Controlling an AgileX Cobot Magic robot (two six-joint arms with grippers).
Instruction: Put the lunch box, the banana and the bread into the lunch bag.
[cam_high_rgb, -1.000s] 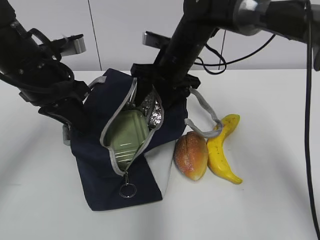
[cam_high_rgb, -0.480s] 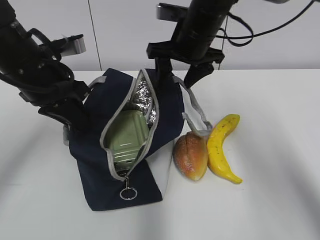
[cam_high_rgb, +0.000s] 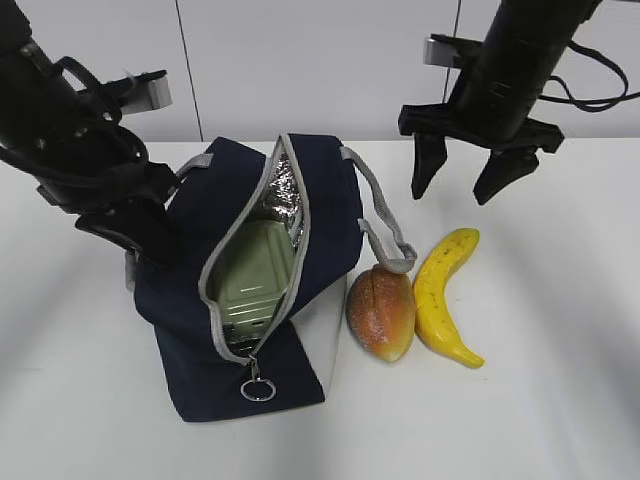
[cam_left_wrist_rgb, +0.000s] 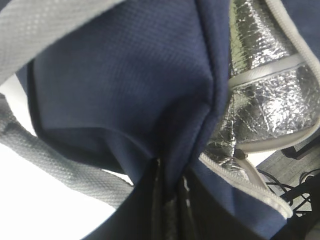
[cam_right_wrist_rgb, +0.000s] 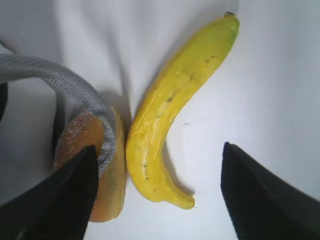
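Note:
Both ends of the long, curved banana reach far out, so I next need to grab the banana around its middle (cam_high_rgb: 434, 282) (cam_right_wrist_rgb: 164, 104) with my right gripper.
The navy lunch bag (cam_high_rgb: 300, 200) lies on the white table with its zipper mouth open. The sage-green lunch box (cam_high_rgb: 254, 272) sits inside it against the foil lining (cam_high_rgb: 288, 196). My left gripper (cam_high_rgb: 152, 245) is shut on the bag's left fabric edge; the left wrist view shows the navy cloth (cam_left_wrist_rgb: 125, 80) pinched in my left gripper (cam_left_wrist_rgb: 170, 200). The bread (cam_high_rgb: 381, 312) lies right of the bag, touching the banana (cam_high_rgb: 445, 298). My right gripper (cam_high_rgb: 461, 185) hangs open and empty above the banana's far end. In the right wrist view my right gripper (cam_right_wrist_rgb: 159, 150) is over the banana (cam_right_wrist_rgb: 170, 115) beside the bread (cam_right_wrist_rgb: 116, 187).
A grey webbing handle (cam_high_rgb: 385, 228) drapes from the bag onto the bread, also seen in the right wrist view (cam_right_wrist_rgb: 75, 87). The zipper pull ring (cam_high_rgb: 256, 386) hangs at the bag's near end. White table surface (cam_high_rgb: 560, 330) extends to the right of the banana.
My right gripper has come up out of the bag's mouth and moved right, and is now open above the banana. The lunch box stays in the bag. The left arm has not moved.

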